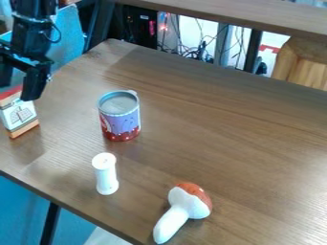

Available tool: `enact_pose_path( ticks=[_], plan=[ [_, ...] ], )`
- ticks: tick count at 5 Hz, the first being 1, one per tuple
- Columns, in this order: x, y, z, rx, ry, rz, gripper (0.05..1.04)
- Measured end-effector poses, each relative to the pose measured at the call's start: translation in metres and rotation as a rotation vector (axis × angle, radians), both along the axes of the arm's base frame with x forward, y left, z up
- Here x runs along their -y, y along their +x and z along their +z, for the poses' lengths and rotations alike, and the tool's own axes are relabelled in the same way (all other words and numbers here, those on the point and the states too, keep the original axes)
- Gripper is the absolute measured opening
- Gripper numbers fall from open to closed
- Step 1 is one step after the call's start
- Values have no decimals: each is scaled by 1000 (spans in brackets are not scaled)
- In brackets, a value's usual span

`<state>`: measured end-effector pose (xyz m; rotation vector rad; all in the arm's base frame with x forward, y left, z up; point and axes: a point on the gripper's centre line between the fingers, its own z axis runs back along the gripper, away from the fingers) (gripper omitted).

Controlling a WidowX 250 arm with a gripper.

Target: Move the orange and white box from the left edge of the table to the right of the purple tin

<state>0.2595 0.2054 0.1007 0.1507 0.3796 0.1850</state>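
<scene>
My gripper grabs the orange and white box by its red top next. Then my gripper moves the box across the table.
The black gripper hangs at the upper left, its two fingers apart. Just below it, at the table's left edge, stands a small block-like box with a white front and orange and tan bands; the right finger overlaps its top, and whether they touch I cannot tell. Right of the box is an upright purple and red tin with a grey top. A white spool-shaped cylinder stands nearer the front edge. At the lower middle lies a toy mushroom with a red-orange and white cap and a white stem.
The brown wooden table has its front edge running diagonally at the lower left. Behind it are a raised wooden shelf, tangled cables and a light wooden piece at the upper right.
</scene>
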Motion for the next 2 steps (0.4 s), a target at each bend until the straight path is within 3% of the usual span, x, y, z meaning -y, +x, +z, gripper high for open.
enact_pose_path(
  ticks=[2],
  plan=[
    [-15,5,-11,-99,7,17,1001]
  ],
)
